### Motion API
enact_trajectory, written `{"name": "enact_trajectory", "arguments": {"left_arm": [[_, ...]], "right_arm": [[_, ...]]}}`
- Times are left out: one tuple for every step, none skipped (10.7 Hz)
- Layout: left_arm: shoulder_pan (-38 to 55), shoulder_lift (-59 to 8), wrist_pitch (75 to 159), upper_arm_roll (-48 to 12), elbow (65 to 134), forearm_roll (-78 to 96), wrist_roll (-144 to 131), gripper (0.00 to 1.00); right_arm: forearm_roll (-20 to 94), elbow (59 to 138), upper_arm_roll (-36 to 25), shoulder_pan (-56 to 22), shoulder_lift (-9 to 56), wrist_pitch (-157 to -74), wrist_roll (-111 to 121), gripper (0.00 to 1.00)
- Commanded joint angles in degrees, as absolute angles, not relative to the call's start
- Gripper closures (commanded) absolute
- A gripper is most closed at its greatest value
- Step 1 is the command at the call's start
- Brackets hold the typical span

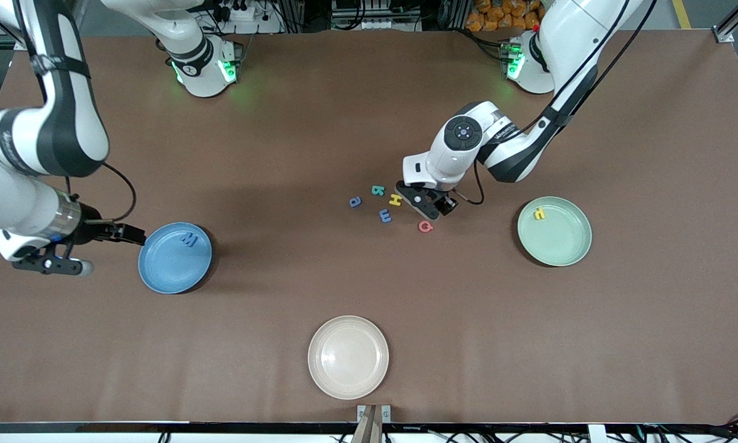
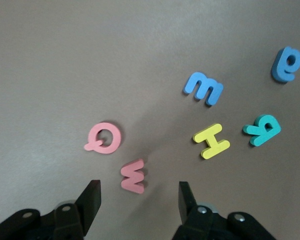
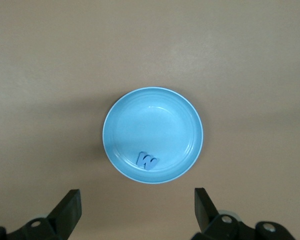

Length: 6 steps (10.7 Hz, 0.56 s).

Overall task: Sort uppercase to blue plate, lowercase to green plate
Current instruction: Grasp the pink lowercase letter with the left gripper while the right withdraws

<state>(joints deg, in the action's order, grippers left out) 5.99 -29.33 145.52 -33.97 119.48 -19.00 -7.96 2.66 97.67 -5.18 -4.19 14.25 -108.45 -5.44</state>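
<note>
Next, my left gripper grabs the pink w by its pointed bottom and the upper tips of its strokes to sort this lowercase letter onto the green plate (image 1: 565, 243).
The blue plate (image 1: 159, 271) holds the blue M (image 1: 188, 240), which also shows in the right wrist view (image 3: 147, 160) inside the blue plate (image 3: 130, 125). The green plate (image 1: 565, 243) holds the yellow h (image 1: 539, 213). Mid-table lie blue a (image 2: 287, 64), teal R (image 2: 262, 130), yellow H (image 2: 211, 141), blue m (image 2: 204, 88), red Q (image 2: 104, 138) and pink w (image 2: 133, 176). My left gripper (image 2: 139, 202) hangs open just above the pink w, nothing between its fingers. My right gripper (image 3: 137, 210) is open over bare table beside the blue plate, toward the right arm's end.
A cream plate (image 1: 348, 381) sits near the table's front edge, nearer the camera than the letters. In the front view the left gripper (image 1: 427, 208) hides the pink w, between yellow H (image 1: 396, 199) and red Q (image 1: 426, 226).
</note>
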Motion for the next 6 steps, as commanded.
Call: {"name": "enact_trajectory", "arguments": {"left_arm": [[5.80, -31.19, 147.92, -33.75, 119.79, -21.70, -8.70, 0.30], [5.89, -31.81, 148.70, -32.88, 119.79, -23.19, -8.96, 0.31], [5.98, -32.51, 149.23, -32.61, 119.97, -24.60, -9.75, 0.31], [5.98, -33.04, 149.33, -32.35, 119.97, -26.35, -10.54, 0.32], [5.89, -33.66, 149.85, -32.26, 119.97, -27.93, -12.20, 0.32], [6.15, -34.45, 149.94, -32.26, 119.88, -28.82, -13.87, 0.33]], "right_arm": [[3.52, 98.88, -4.48, -2.20, 10.30, -107.06, -4.75, 0.00], [3.52, 98.88, -4.48, -1.68, 9.24, -106.44, -4.66, 0.00], [3.52, 98.88, -4.48, -1.32, 8.53, -106.09, -4.66, 0.00], [3.52, 98.88, -4.48, -1.14, 7.74, -106.00, -4.66, 0.00], [3.52, 98.79, -4.48, -1.06, 7.21, -105.65, -4.66, 0.00], [3.52, 98.79, -4.48, -0.97, 6.69, -105.38, -4.66, 0.00]]}}
